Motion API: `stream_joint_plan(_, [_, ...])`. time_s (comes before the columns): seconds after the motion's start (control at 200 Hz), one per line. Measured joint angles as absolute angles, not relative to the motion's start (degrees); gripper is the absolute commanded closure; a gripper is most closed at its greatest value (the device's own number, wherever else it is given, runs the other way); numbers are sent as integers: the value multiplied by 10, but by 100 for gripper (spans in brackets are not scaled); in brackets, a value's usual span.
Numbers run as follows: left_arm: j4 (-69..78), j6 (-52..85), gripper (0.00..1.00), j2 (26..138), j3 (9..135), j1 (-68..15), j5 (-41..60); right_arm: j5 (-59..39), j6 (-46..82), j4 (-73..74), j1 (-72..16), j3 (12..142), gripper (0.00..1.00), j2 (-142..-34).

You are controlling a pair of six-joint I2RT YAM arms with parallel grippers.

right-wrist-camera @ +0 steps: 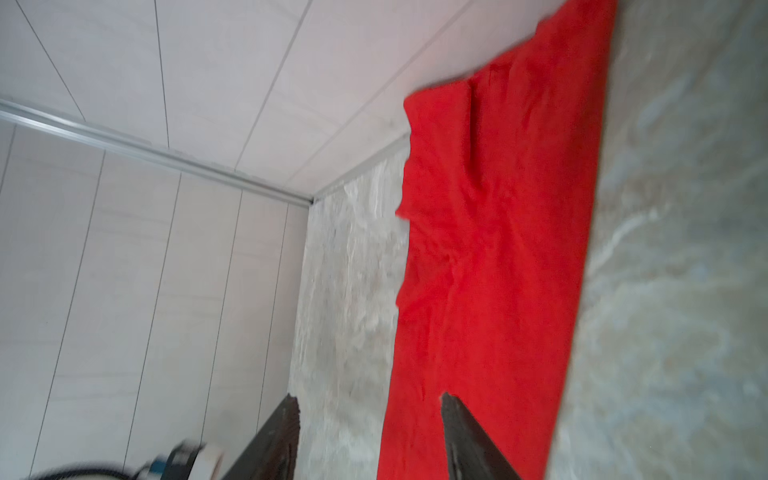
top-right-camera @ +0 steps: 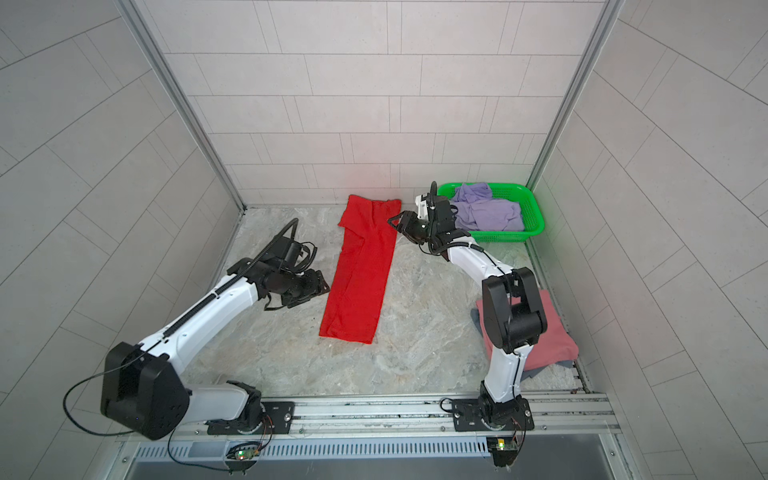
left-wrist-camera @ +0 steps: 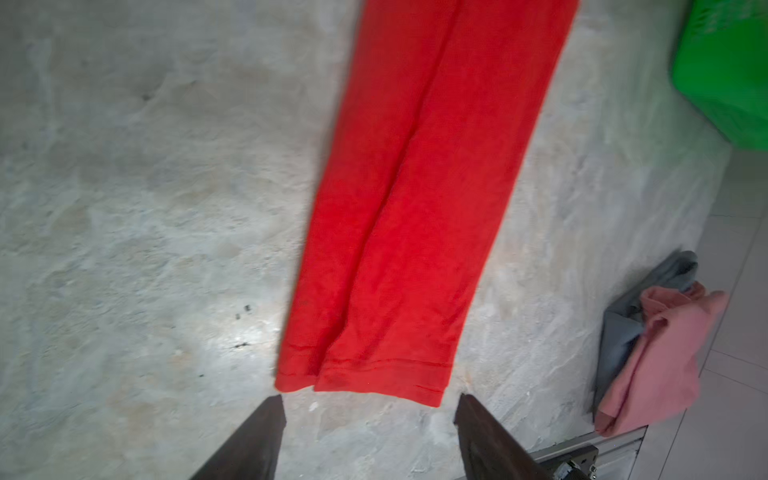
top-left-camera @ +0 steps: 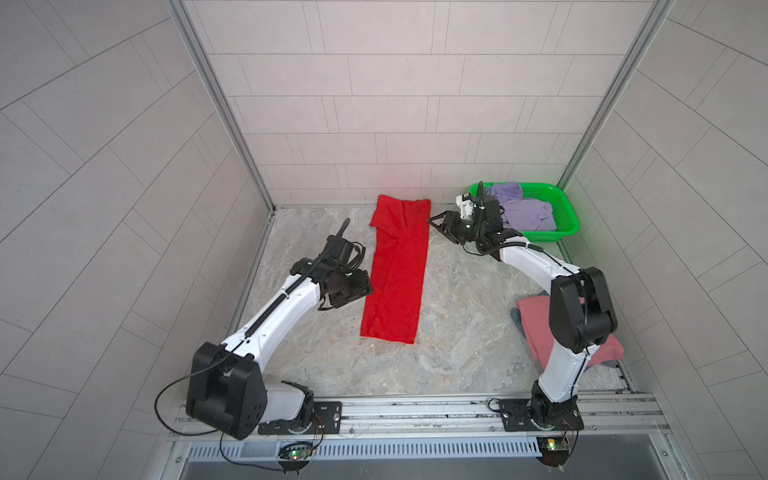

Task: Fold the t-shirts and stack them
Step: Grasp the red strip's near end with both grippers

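Observation:
Next, my left gripper grabs the red t-shirt's nearest hem corner to fold it. The other hem corner stays free for my right gripper.
A bright red t-shirt (top-left-camera: 397, 270) (top-right-camera: 361, 270) lies on the marble table, folded lengthwise into a long strip. My left gripper (top-left-camera: 357, 293) (top-right-camera: 316, 289) hovers beside the strip's left edge. It is open, and in the left wrist view the gripper (left-wrist-camera: 370, 401) stops just short of the hem of the red shirt (left-wrist-camera: 415, 208). My right gripper (top-left-camera: 436, 226) (top-right-camera: 398, 224) (right-wrist-camera: 369, 398) hangs open at the far right edge of the red shirt (right-wrist-camera: 498, 249), holding nothing. A dusty pink shirt (top-left-camera: 536, 328) (left-wrist-camera: 665, 353) lies folded on a grey-blue shirt (left-wrist-camera: 619, 340) at the near right, partly behind the right arm.
A green mesh basket (top-left-camera: 567, 224) (top-right-camera: 534, 216) stands in the far right corner with a crumpled lavender shirt (top-left-camera: 528, 212) (top-right-camera: 486, 212) inside. Tiled walls close the table at the back and on both sides. A metal rail with both arm bases runs along the front edge.

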State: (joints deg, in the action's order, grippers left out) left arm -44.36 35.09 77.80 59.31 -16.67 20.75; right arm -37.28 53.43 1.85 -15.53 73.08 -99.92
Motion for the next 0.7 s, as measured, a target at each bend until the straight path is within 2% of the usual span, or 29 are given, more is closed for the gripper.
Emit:
stream_joint_plan(0.245, [-467,262,31,838,560,-143,305,-409,557,-27,-245,473,39,-892])
stream_joint_plan(0.415, [-466,233,31,872,519,-138,335,-422,623,43,-312,318,38,-862])
stream_joint_plan(0.555, [-447,231,32,872,484,-135,332,-409,659,131,-329,285,39,-860])
stream_joint_plan(0.7, [-429,239,34,877,479,-133,320,-377,707,253,-389,287,44,-916])
